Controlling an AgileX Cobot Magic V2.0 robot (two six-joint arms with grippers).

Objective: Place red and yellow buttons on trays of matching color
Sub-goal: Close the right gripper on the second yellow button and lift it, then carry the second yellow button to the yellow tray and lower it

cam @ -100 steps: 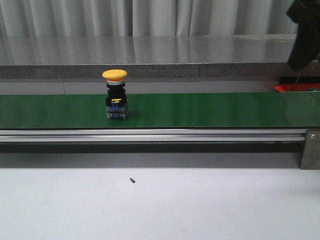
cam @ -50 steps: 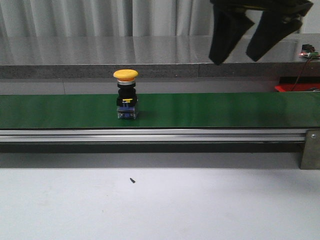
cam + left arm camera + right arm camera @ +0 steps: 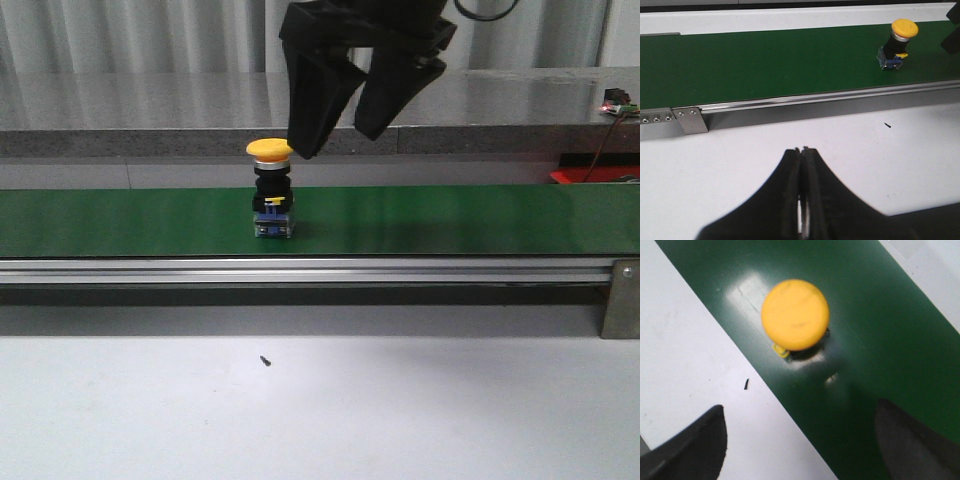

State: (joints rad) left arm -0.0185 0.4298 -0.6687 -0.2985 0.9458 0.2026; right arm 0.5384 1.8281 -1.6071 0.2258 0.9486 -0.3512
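Note:
Green belt [image 3: 810, 405] shows between my right gripper's fingers and the yellow cap [image 3: 795, 315]. My right gripper would miss if closed now and should move about 4 cm across, toward the cap, and about 3 cm down before closing.
A yellow button [image 3: 270, 150] with a black body and blue base stands upright on the green belt [image 3: 450, 220]; it also shows from the left wrist as the yellow button [image 3: 904, 28] and from above as the yellow button [image 3: 795, 315]. My right gripper [image 3: 340, 130] hangs open just above it and slightly to its right, fingers spread wide with nothing between them; the right gripper [image 3: 800, 440] shows the same. My left gripper [image 3: 803, 150] is shut and empty over the white table. A sliver of the red tray [image 3: 592, 176] lies at the far right. No red button or yellow tray is in view.
An aluminium rail [image 3: 300, 270] runs along the belt's front edge, with a bracket [image 3: 620, 298] at its right end. A grey ledge [image 3: 150, 142] runs behind the belt. A small dark speck [image 3: 265, 360] lies on the white table [image 3: 320, 420].
The yellow button has travelled rightward on the belt. My right gripper has swept in from the upper right to above the button, still open.

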